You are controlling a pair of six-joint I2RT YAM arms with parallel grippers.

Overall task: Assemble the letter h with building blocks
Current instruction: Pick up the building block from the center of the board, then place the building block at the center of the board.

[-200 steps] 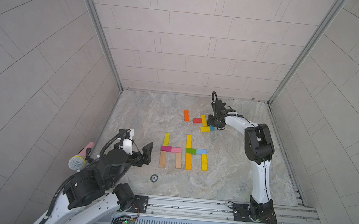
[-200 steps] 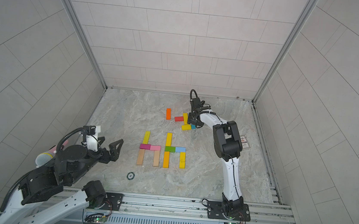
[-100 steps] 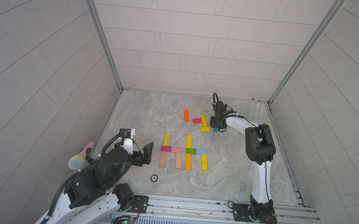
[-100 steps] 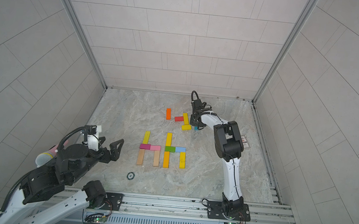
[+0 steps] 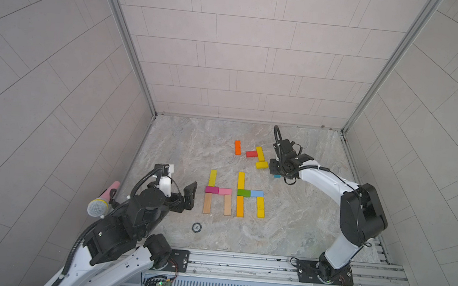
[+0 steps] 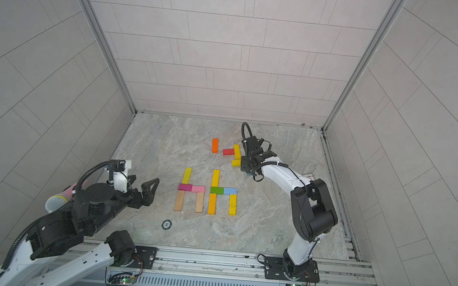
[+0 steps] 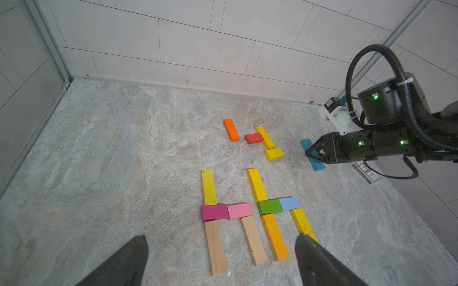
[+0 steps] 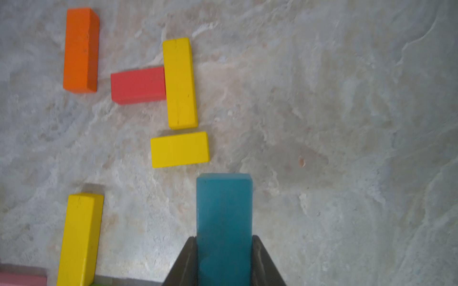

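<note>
My right gripper should lower the teal block about 8 cm to its place beside the h shapes before it lets go. The block is still above the bare table and would drop from too high now.
My right gripper is shut on a teal block, one finger against each long side, low over the marble floor at the back right. The teal block juts out past the jaws. Beside it lie loose building blocks: a short yellow, a long yellow, a red and an orange. Two coloured h shapes lie side by side mid-floor. My left gripper hovers open at their near left, holding nothing.
A microphone with a pink handle leans at the left wall beside my left arm. A small black disc lies on the floor in front of the h shapes. A white printed card lies by the right wall. Tiled walls close three sides.
My right gripper's jaws have closed onto the teal block. The left arm and the laid blocks have not moved.
</note>
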